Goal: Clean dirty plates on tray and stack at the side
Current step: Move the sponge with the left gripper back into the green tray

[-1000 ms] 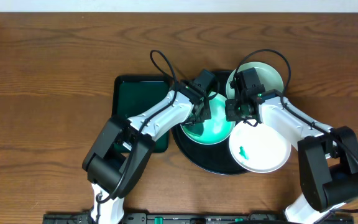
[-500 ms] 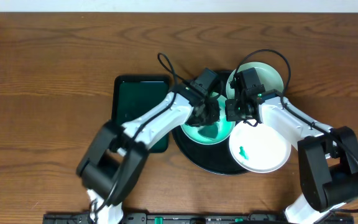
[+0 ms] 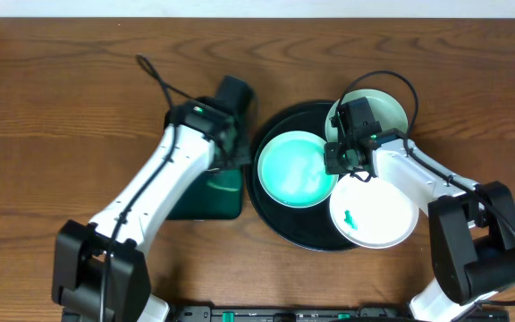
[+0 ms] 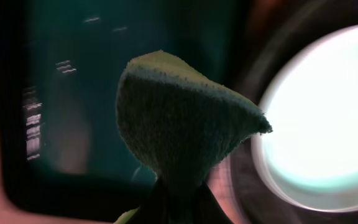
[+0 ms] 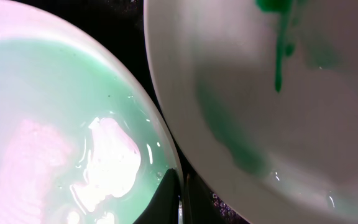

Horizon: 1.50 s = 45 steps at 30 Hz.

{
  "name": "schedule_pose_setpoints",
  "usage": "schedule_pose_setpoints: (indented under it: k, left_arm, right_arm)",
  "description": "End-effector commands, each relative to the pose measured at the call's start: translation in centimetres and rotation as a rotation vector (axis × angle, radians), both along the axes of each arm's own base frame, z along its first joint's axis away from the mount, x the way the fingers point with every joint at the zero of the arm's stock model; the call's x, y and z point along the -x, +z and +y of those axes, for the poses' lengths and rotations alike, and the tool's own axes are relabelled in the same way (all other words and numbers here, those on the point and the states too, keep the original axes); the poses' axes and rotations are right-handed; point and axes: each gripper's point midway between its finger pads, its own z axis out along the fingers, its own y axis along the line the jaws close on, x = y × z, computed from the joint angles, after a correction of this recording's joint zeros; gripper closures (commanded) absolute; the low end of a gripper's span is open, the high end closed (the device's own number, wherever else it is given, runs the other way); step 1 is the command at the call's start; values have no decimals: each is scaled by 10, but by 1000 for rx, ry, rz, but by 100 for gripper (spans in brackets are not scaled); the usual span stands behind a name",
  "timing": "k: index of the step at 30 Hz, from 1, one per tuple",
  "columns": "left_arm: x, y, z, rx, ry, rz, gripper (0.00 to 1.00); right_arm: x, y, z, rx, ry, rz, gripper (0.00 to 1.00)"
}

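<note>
I need to lower the sponge about 9 cm and move it about 6 cm to the left, farther inside, before my left gripper lets go of it, because the green sponge's corner (image 4: pixel 261 123) sticks out past the green tray's rim (image 4: pixel 236 68).
Three plates sit on the round black tray (image 3: pixel 274 219). The left plate (image 3: pixel 295 168) looks wet and mint, with no smear showing. My right gripper (image 3: pixel 341 163) is shut on its right rim, with its fingertips (image 5: pixel 166 196) pinching the edge. A plate (image 3: pixel 375 213) with a green smear (image 5: pixel 279 46) overlaps it at the front right. The third plate (image 3: pixel 384 109) lies behind the right wrist. My left gripper (image 3: pixel 229 156) hangs over the dark green tray (image 3: pixel 186 148), shut on a green sponge (image 4: pixel 179 130).
The rectangular green tray (image 4: pixel 73 93) lies just left of the black tray, almost touching it. Bare wooden table (image 3: pixel 70 98) spreads to the left and behind. Cables loop above both wrists.
My left arm has swung left off the mint plate, carrying the sponge over the green tray. That plate is now uncovered. The right arm has held still.
</note>
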Motion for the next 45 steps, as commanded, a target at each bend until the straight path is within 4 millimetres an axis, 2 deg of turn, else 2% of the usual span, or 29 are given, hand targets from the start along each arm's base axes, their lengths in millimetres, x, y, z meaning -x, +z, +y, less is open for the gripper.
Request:
schedule_pose_setpoints:
  k: [1,8,17,25,27,28,29,34,38,41,45]
  left_arm:
    - [4,-10,28,-70,6,36,93]
    - [15,-40,52,-91,59,81,92]
    - [23,-80,55,-85,59,61,93]
    - [23,-89,57,-91,62,45,92]
    - [23,-89,57,-91,61,45,83]
    - [23,-89,57,-90,61,46,70]
    - [24,-89,56,-85,61,50,63]
    - [19,-72,52,-65,60,38,58]
    - [1,-35,53,-36,82,-52,54]
    - [-11,-6,62,-8,132,-136,51]
    - [-18,28,89,19,233,-243,48]
  right_arm:
    - [11,-8,20,-74,49,50,99]
    - [11,-7,23,-92,55,52,99]
    - [12,-7,23,-91,54,54,99]
    - [12,-7,23,-91,54,54,99]
    - [12,-7,23,-91,54,54,99]
    - [12,-7,23,-91,54,54,99]
    - [12,-7,23,-91,54,54,99]
    - [12,-7,23,-91,54,54,99]
    - [12,-7,23,-90,54,56,99]
    - [13,-8,22,-89,54,60,99]
    - [13,-8,22,-88,54,60,99]
